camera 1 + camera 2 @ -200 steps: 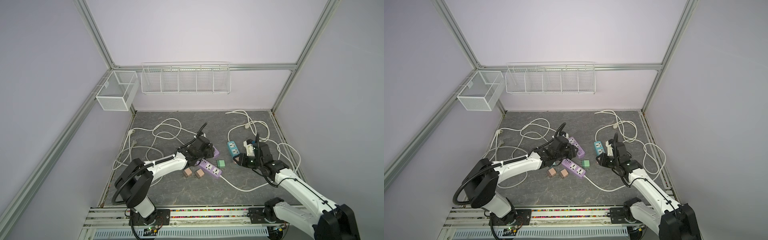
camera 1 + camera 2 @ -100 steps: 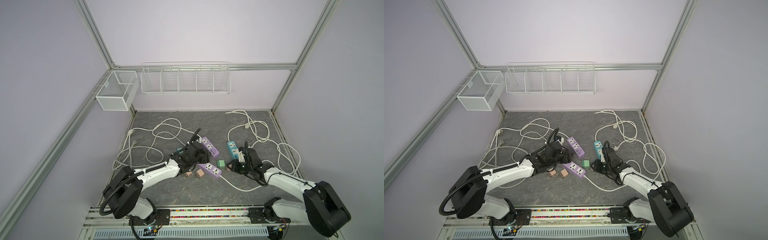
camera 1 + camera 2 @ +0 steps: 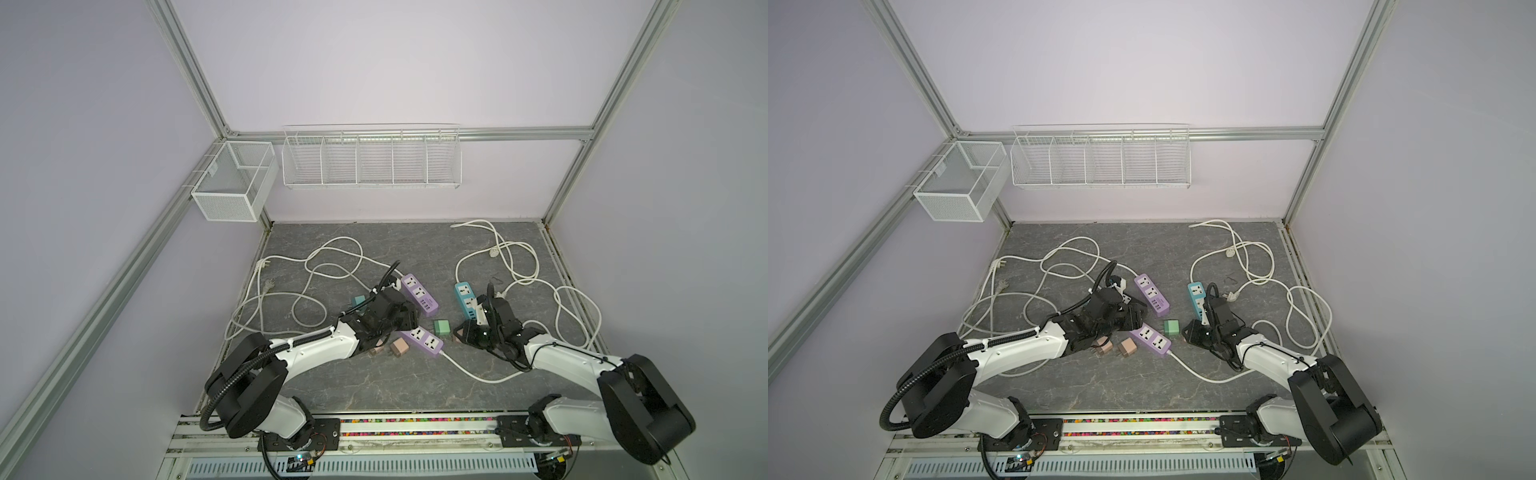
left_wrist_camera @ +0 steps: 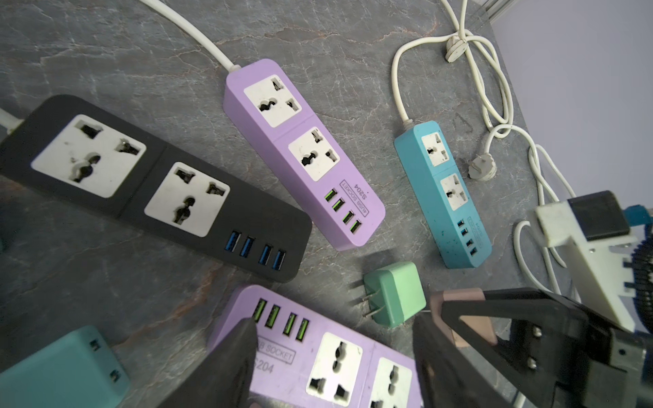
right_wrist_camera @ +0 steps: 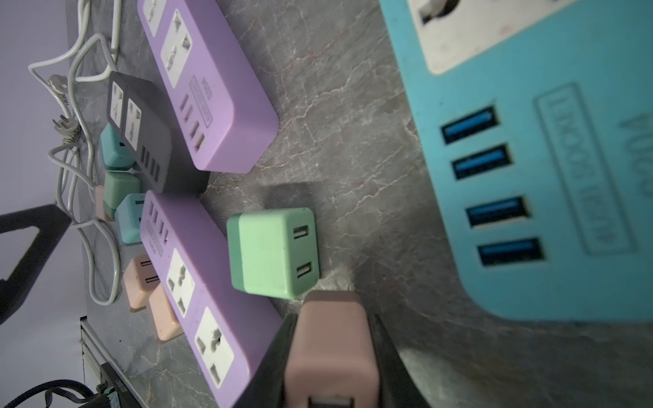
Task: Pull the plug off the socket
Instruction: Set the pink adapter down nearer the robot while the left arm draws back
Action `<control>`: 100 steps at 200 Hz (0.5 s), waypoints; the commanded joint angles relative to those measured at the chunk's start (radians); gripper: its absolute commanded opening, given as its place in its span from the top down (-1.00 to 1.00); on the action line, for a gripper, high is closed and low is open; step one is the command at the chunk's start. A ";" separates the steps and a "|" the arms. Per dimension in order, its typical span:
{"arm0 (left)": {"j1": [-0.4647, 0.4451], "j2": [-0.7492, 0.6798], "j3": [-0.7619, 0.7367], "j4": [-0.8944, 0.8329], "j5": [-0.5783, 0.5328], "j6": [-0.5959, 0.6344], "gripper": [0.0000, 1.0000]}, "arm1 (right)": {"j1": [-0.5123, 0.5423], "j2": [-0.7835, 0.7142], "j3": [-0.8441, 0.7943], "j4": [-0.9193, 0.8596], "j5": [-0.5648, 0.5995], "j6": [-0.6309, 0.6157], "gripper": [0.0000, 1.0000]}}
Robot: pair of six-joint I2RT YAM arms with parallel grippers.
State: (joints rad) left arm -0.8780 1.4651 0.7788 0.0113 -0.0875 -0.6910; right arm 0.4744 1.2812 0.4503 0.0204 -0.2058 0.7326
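I need to open my right gripper: the dusty-pink plug (image 5: pixel 332 353) is low over the flat table and off the blue power strip's end.
My right gripper (image 5: pixel 332 335) is shut on a dusty-pink plug (image 5: pixel 332 353), a cube charger, low over the table just off the USB end of the blue power strip (image 5: pixel 547 159). In both top views that gripper (image 3: pixel 462 336) (image 3: pixel 1187 334) sits right of a loose green plug (image 3: pixel 441 327). My left gripper (image 4: pixel 335 325) is open, its fingers spread over the USB end of the near purple strip (image 4: pixel 318 353) without gripping it. Every socket face that shows is empty.
A second purple strip (image 4: pixel 304 152) and a black strip (image 4: pixel 141 187) lie further back. Two pink plugs (image 3: pixel 1127 347) (image 3: pixel 1102 345) and a teal plug (image 4: pixel 63 371) lie by my left arm. White cords (image 3: pixel 324 266) loop across the back and the right side.
My right arm has dropped low and moved left from the blue strip, still holding the pink plug. My left gripper has drawn back toward the near purple strip and opened wider.
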 commanded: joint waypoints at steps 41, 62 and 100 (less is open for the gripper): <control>0.002 -0.037 0.007 0.005 -0.027 0.010 -0.43 | 0.004 -0.051 -0.008 -0.079 0.044 -0.021 0.18; 0.003 -0.046 0.012 0.000 -0.031 0.021 -0.43 | 0.004 -0.086 0.005 -0.133 0.073 -0.056 0.02; 0.005 -0.067 0.020 -0.020 -0.046 0.027 -0.45 | 0.000 -0.141 0.047 -0.235 0.086 -0.109 -0.26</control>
State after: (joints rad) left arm -0.8780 1.4307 0.7792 0.0116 -0.1089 -0.6861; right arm 0.4736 1.1763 0.4580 -0.1188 -0.1436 0.6704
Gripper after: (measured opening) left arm 0.724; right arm 0.595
